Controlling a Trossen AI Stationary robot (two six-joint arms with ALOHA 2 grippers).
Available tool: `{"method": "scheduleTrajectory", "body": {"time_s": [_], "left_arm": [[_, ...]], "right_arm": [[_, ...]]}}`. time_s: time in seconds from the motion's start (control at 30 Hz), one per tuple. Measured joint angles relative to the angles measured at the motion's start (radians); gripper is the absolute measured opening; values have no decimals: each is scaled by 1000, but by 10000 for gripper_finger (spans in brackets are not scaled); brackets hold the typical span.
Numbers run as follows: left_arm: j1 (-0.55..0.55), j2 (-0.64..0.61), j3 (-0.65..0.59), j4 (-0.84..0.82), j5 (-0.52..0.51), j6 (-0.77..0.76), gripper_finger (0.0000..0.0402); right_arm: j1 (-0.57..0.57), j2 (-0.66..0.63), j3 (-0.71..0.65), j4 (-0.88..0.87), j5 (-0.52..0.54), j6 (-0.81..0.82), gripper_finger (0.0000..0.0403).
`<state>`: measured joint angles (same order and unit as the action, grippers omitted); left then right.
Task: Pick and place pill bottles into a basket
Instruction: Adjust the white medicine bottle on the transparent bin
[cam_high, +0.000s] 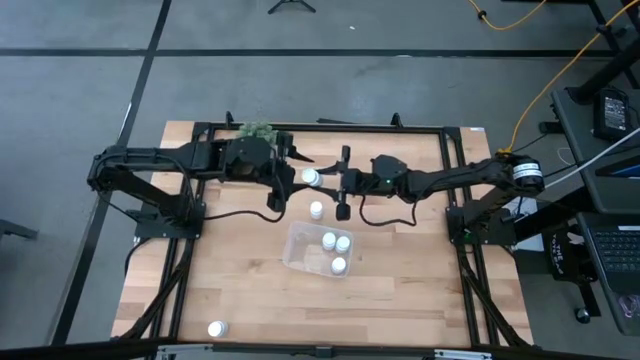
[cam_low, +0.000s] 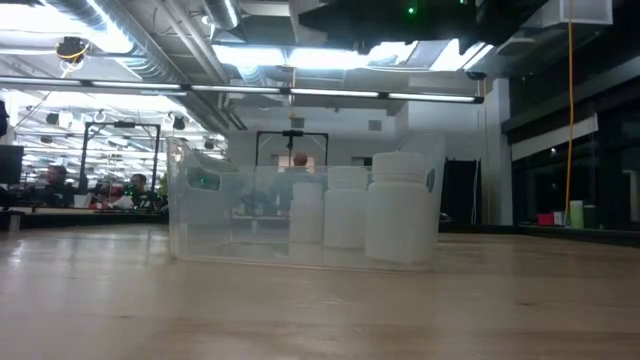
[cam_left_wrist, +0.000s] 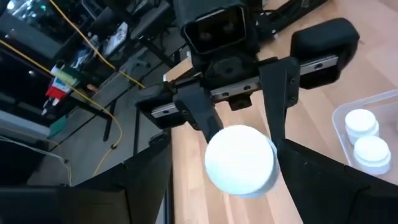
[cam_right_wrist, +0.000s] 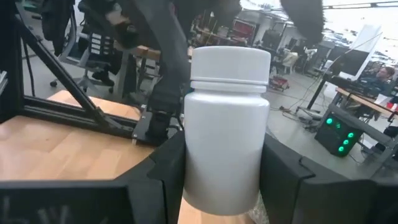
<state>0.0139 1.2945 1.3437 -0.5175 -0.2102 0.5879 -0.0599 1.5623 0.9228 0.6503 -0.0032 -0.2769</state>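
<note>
I should next take hold of the bottle by its white cap (cam_high: 311, 174) with my left gripper, so that I can put the pill bottle into the basket (cam_high: 295, 240).
Between the two arms, above the table's far middle, a white pill bottle (cam_high: 310, 177) is held in the air with its white cap up, tipped toward the left gripper. My right gripper (cam_high: 320, 179) reaches in from the right and is shut on it. My left gripper (cam_high: 299, 178) comes from the left, open, its fingers on either side of the bottle's cap end (cam_left_wrist: 241, 160). The basket (cam_high: 295, 240) lies on the table nearer the front with three bottles (cam_high: 336, 250) standing in it. One bottle (cam_high: 316, 210) stands on the wood just beyond the basket, another (cam_high: 216, 328) near the front left. My right gripper pinches the bottle's body (cam_right_wrist: 224, 155), below the cap, between its two fingers (cam_right_wrist: 283, 171). The fingers come level from the table's right side and lie across the bottle. The bottle sits tipped in the hold, lifted clear of the table.
A green bushy plant (cam_high: 258, 130) stands at the table's far edge behind the left arm. The low view shows the basket's clear wall (cam_low: 220, 215) and the bottles (cam_low: 400, 205) inside, on bare wood, with the underside of my right arm at the top edge and the lab room behind. Black frame rails run along the table's sides.
</note>
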Motion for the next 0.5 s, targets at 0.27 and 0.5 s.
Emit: {"method": "scheduleTrajectory", "body": {"time_s": [0.27,0.5], "left_arm": [[0,0,0,-11,-2,-13,276],[0,0,0,-17,22,-9,255]], "right_arm": [[0,4,0,62,0,6,155],[0,2,0,65,-1,7,155]]}}
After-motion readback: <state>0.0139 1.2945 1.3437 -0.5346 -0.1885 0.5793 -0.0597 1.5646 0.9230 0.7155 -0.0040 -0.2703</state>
